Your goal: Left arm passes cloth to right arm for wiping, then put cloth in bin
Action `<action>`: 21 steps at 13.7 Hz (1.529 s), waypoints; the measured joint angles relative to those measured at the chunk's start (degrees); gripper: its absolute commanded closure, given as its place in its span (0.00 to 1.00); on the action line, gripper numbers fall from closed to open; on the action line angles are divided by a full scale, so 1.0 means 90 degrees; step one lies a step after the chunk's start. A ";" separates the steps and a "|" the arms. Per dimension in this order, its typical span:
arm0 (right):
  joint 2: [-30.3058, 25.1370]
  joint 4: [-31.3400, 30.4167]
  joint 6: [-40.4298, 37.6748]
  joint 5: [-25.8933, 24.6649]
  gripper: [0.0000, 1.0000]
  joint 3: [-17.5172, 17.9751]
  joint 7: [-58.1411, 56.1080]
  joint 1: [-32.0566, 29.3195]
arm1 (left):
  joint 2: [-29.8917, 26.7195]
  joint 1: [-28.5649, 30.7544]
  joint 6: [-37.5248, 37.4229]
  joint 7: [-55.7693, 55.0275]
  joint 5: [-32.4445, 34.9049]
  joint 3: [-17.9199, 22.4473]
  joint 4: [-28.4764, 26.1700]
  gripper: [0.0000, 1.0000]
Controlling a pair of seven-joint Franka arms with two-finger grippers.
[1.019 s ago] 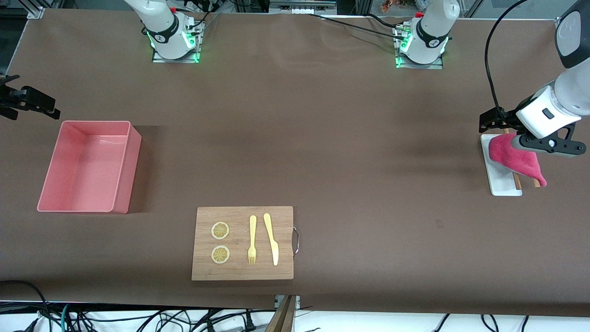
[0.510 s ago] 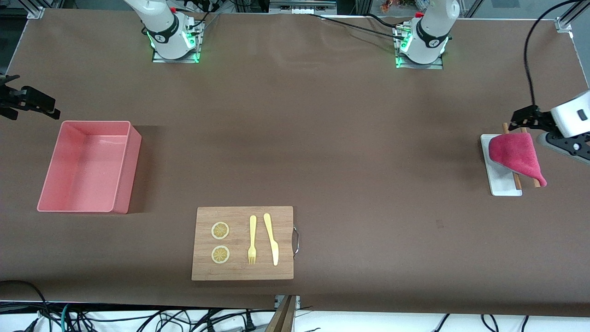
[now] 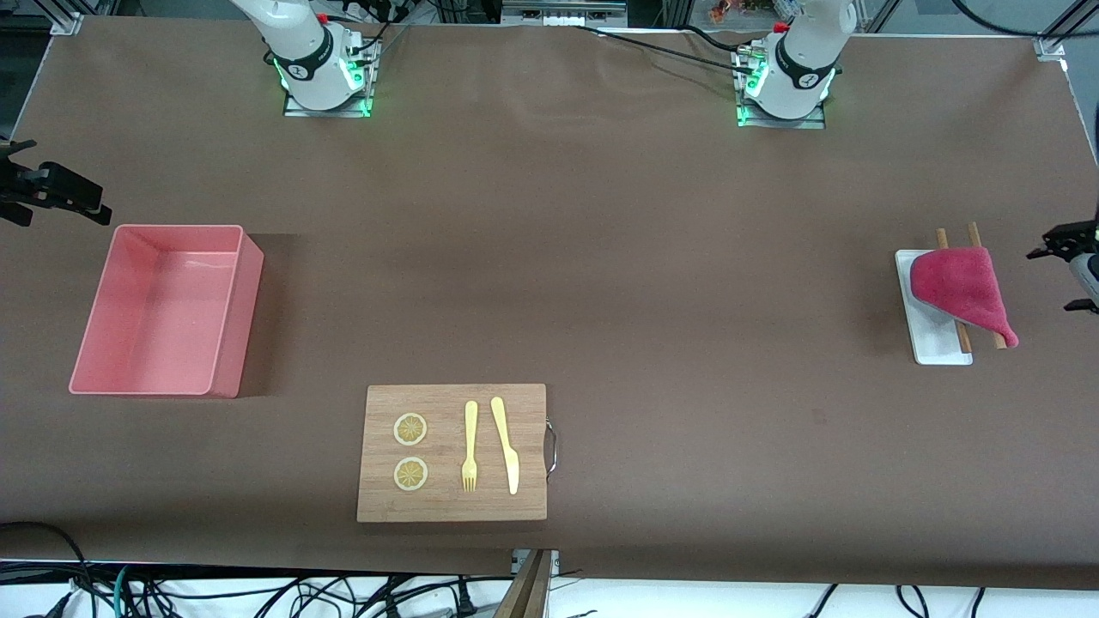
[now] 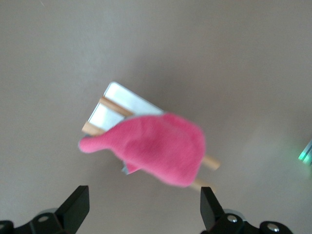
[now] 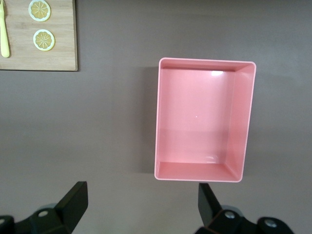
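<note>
I should grab the magenta-red cloth by its narrow end (image 3: 1004, 333) (image 4: 90, 144) with my left gripper next, so that I can pass the cloth over for wiping.
The magenta-red cloth (image 3: 960, 292) lies bunched on a small white tray (image 3: 934, 341) and two wooden sticks (image 3: 942, 238) at the left arm's end of the table. My left gripper (image 3: 1073, 266) hangs open and empty beside it, at the table's edge. In the left wrist view the cloth (image 4: 161, 148) lies past the gripper (image 4: 145, 209), apart from both fingertips (image 4: 77, 204). The salmon-pink bin (image 3: 245, 318) stands empty at the right arm's end. My right gripper (image 3: 58, 193) waits open beside it, and the right wrist view shows the bin (image 5: 195, 171) past that gripper (image 5: 141, 207).
A wooden board (image 3: 452, 506) with a metal handle lies near the front camera, between the bin and the tray. On it are two lemon slices (image 3: 410, 429), a yellow fork (image 3: 470, 446) and a yellow knife (image 3: 506, 446). One corner of the board (image 5: 53, 58) shows in the right wrist view.
My left arm has drawn away from above the cloth toward the table's edge, still open and empty. The cloth stays on the tray. The right arm has not moved.
</note>
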 measured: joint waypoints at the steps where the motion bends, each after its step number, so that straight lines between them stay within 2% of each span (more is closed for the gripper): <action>1: 0.0000 0.0000 0.0005 0.0000 0.00 0.0001 0.0000 0.0000 | 0.0288 0.0213 0.0207 0.0601 0.0011 0.0001 0.0179 0.00; 4: 0.0017 0.0000 0.0007 0.0000 0.00 0.0001 0.0000 0.0000 | 0.0716 0.0586 0.0822 0.2215 -0.0100 -0.0013 0.0534 0.00; 11: 0.0178 -0.0019 0.0011 0.0000 0.00 0.0003 0.0000 0.0000 | 0.0815 0.0552 0.0812 0.4573 -0.0321 -0.0150 0.0645 0.00; 19: 0.0335 -0.0169 0.0083 -0.0001 0.00 0.0049 -0.0017 0.0003 | 0.1716 0.0509 0.1065 0.4998 -0.0328 -0.0193 0.0653 0.00; 21: 0.0355 -0.0212 0.0086 -0.0001 0.00 0.0050 -0.0018 0.0003 | 0.1794 0.0507 0.1102 0.5025 -0.0328 -0.0194 0.0653 0.19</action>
